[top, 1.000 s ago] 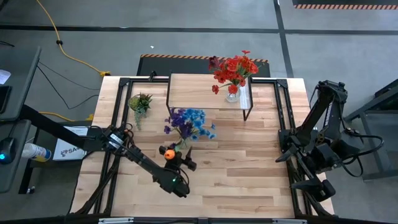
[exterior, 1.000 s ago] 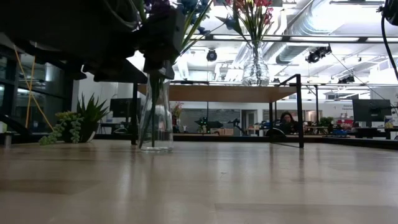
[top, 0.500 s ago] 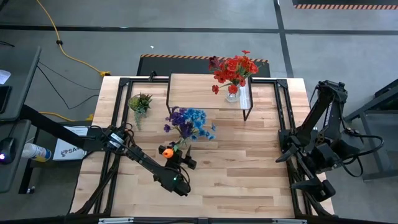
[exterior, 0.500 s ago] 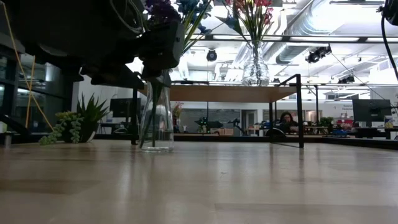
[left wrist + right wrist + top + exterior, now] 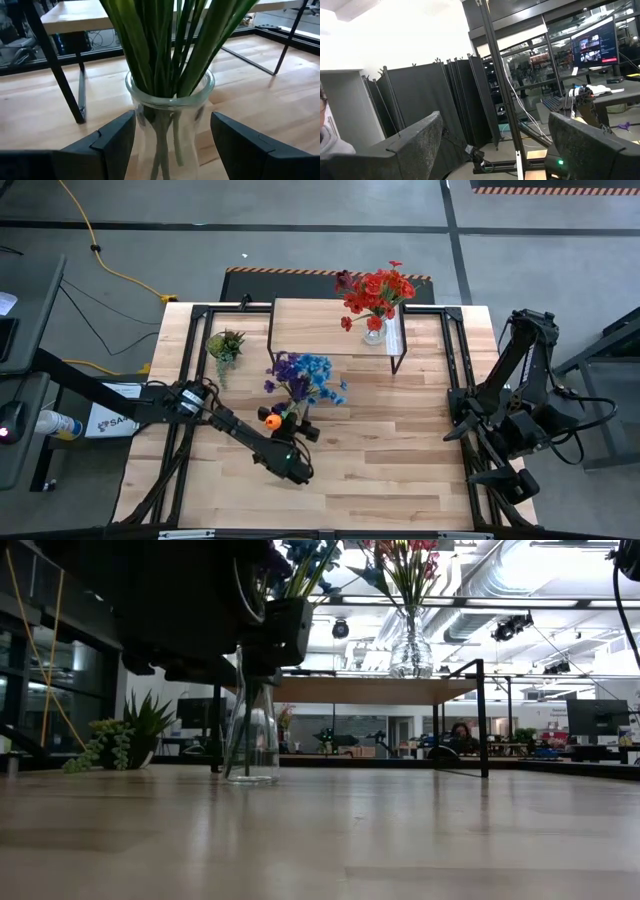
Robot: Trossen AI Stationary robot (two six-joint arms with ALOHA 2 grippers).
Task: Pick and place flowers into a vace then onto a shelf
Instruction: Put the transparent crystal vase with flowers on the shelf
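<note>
My left gripper needs to hold the clear vase by its neck (image 5: 169, 120) next. Then it can put the blue and purple flowers onto the shelf.
A clear glass vase (image 5: 170, 115) holding blue and purple flowers (image 5: 303, 372) on green stems stands on its base on the table, in front of the shelf (image 5: 320, 315). My left gripper (image 5: 172, 142) is open and reaches in low and nearly level from the table's near left. One finger (image 5: 117, 140) stands on each side of the vase's neck. In the low view the gripper (image 5: 285, 635) covers the neck. A second vase with red flowers (image 5: 378, 290) stands on the shelf's right end. My right gripper (image 5: 490, 145) is open and empty, raised at the table's right edge. My left gripper has its two fingers close on either side of the vase's neck (image 5: 150, 117), just below the rim. They come in about level from the table's near side. I cannot tell whether they touch the glass. The vase stands upright on the table.
A small spiky green plant (image 5: 225, 345) sits at the far left of the table. The shelf's thin black legs (image 5: 483, 720) stand just beyond the vase. The right arm (image 5: 515, 425) waits beside the table's right edge. Bare wooden tabletop (image 5: 400, 450) lies between the vase and that arm.
My left gripper has swung a little toward the table's right and far edges. It has come in around the vase's neck with its fingers just as wide apart. The vase with the blue and purple flowers has stayed where it stood.
</note>
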